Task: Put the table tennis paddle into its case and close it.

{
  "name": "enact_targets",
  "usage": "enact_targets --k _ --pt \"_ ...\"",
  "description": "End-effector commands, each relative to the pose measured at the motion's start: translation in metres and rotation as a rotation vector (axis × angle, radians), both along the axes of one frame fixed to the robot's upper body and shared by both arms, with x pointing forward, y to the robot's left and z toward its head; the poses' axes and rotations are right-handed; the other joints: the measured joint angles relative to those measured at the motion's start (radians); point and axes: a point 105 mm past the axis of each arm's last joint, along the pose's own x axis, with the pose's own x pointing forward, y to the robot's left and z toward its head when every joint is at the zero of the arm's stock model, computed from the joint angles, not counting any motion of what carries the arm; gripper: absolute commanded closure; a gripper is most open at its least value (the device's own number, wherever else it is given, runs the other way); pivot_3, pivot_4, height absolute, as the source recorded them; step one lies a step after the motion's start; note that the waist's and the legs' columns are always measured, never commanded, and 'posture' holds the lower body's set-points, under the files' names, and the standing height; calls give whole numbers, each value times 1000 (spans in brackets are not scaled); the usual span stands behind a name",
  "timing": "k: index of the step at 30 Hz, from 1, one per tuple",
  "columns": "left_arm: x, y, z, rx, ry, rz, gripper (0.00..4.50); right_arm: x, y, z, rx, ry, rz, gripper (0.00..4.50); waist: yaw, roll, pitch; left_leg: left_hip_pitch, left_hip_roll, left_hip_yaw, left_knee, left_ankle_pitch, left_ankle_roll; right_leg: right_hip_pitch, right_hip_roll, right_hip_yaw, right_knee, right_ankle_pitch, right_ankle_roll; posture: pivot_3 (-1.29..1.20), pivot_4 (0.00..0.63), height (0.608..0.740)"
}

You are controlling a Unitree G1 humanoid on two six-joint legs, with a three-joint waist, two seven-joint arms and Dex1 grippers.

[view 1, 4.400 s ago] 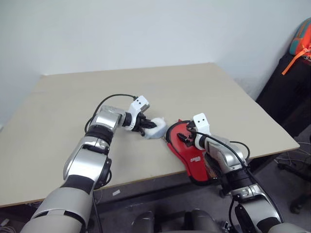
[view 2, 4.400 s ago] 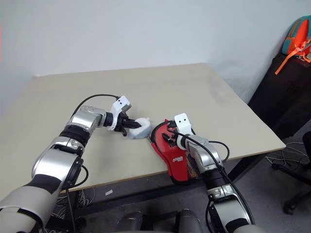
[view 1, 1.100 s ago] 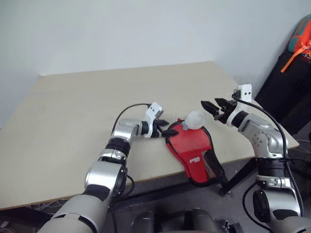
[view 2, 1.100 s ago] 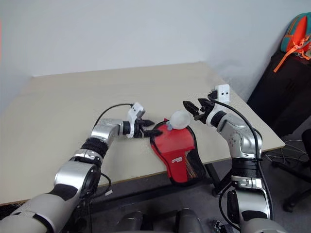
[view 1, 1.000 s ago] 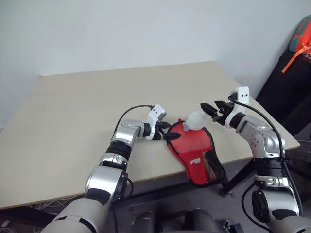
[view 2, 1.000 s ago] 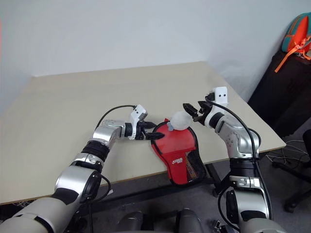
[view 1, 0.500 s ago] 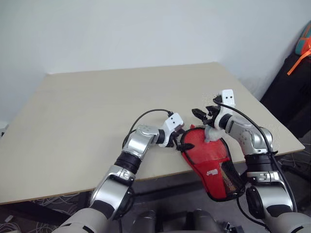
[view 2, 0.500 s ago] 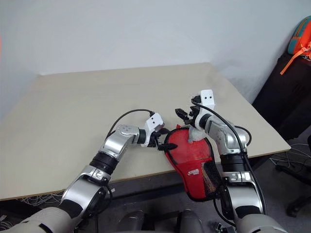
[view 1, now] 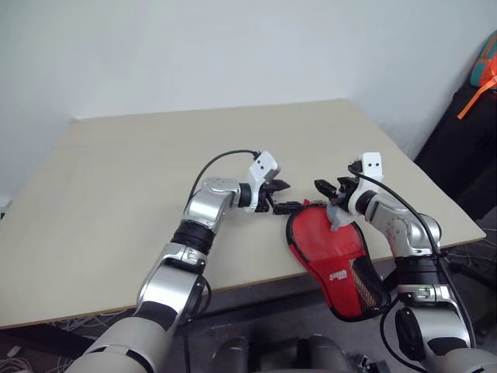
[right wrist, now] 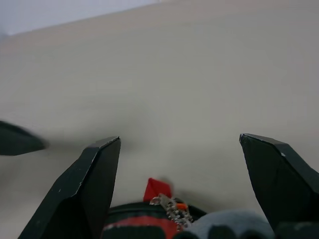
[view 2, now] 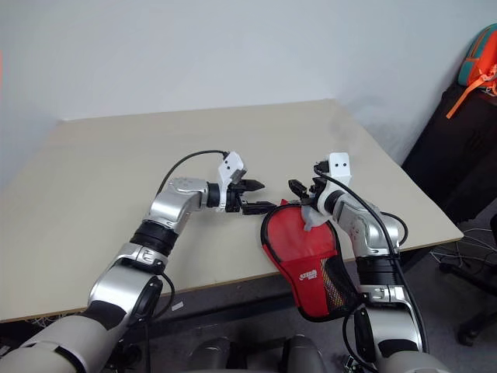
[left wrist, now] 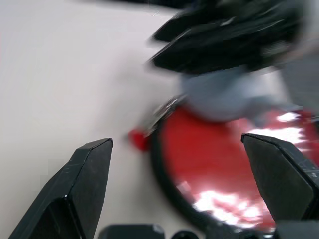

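My right gripper's fingers aren't around the plush toy yet and would miss the toy if they closed now. My right gripper needs to move down about 4 cm first, then close on it.
The case point(view 1: 330, 247), a red pouch with black piping and a mesh panel, lies at the table's front right with its narrow end hanging over the edge. A pale grey rounded thing point(view 1: 338, 217) rests on its round end. My left gripper point(view 1: 286, 196) is open, raised just left of the case's rim and pointing at it. My right gripper point(view 1: 330, 186) is open too, low over the round end above the pale thing. In the right wrist view the pale thing's metal chain and clasp and the case's red pull tab point(right wrist: 158, 189) sit between its fingers. The table tennis paddle is hidden.
The beige table point(view 1: 116, 194) stretches wide to the left and behind the arms. Its front edge runs under the case. Off the right edge stands dark furniture with an orange and teal bag point(view 1: 485, 66) on it.
My left gripper has lifted up and slightly away from the case's rim, and is still open. The right gripper has moved up and across. The head camera shifted earlier in the second.
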Motion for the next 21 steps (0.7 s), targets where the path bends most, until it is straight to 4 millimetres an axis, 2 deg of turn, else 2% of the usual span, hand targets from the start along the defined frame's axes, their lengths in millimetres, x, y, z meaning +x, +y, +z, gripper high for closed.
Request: enact_targets --k 1,3,7,11,14,18,21 --pt "-15 -11 7 -15 -34 -96 46 6 -6 30 11 -95 -27 346 0 0 0 0 0 0 0 0 0 0 0 0 0 0 0 0 0 740" --pt "-20 -15 2 10 -35 -122 46 7 -8 31 14 -93 -35 346 0 0 0 0 0 0 0 0 0 0 0 0 0 0 0 0 0 740" --pt "-21 -28 -30 157 -112 -121 46 8 -15 32 6 -96 -66 346 1 0 0 0 0 0 0 -1 1 0 0 0 0 0 0 0 0 740" --pt "-29 -53 -51 158 -71 -143 46 7 -20 32 8 -94 -89 346 3 0 0 0 0 0 0 -2 4 0 0 0 0 0 0 0 0 740" --pt "-32 -64 -62 176 -49 -145 46 6 -21 33 6 -95 -91 346 1 1 0 0 0 0 0 -3 5 0 0 0 0 0 0 0 0 740" --pt "-30 -66 -83 261 0 -102 46 4 -25 36 0 -101 -100 346 1 0 0 0 0 -1 0 -3 5 0 0 0 0 0 0 0 0 740" --pt "-32 -63 -91 290 46 -103 46 0 -29 39 -4 -92 -98 346 1 1 0 0 0 -1 1 -3 6 1 0 0 0 0 0 0 0 740"
